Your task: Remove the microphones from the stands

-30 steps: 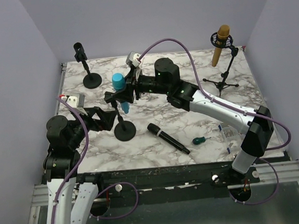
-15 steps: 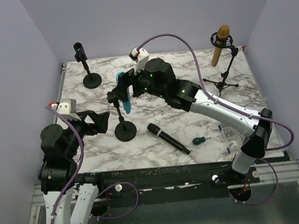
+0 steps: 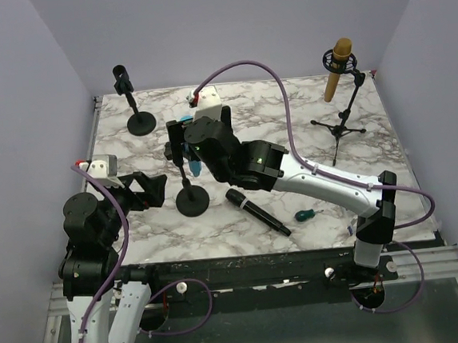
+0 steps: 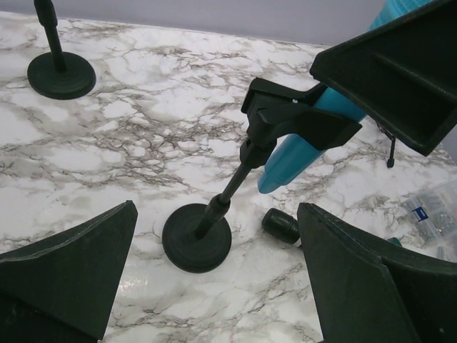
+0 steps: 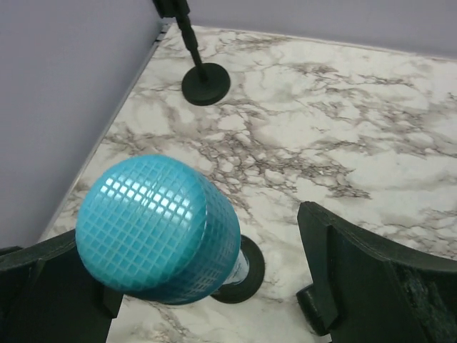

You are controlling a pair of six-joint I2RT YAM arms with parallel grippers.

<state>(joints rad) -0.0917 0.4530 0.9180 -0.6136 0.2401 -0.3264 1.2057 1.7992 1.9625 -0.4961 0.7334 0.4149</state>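
My right gripper is to grab the blue microphone by its grid-patterned head (image 5: 148, 223) next. The microphone's handle then stays free to slide out of the clip.
A blue microphone (image 5: 157, 229) with a grid-patterned head sits tilted in the clip (image 4: 300, 121) of a black stand with a round base (image 3: 191, 200) at the table's middle. My right gripper (image 5: 189, 236) is open and hangs over the microphone from above. The head lies between its fingers, close to the left one. In the top view this gripper (image 3: 190, 139) hides most of the microphone (image 3: 196, 165). My left gripper (image 4: 218, 214) is open, raised high above the table on the near left, facing the stand base (image 4: 198, 238) with nothing between its fingers.
A black microphone (image 3: 257, 211) lies on the marble just right of the stand. An empty stand (image 3: 139, 119) is at the back left, a gold microphone on a tripod (image 3: 336, 70) at the back right. A small green object (image 3: 303, 215) and a parts bag (image 3: 348, 203) lie near right.
My right gripper has opened wide and swung round over the microphone's head, toward the near side. My left arm has drawn back a little to the left.
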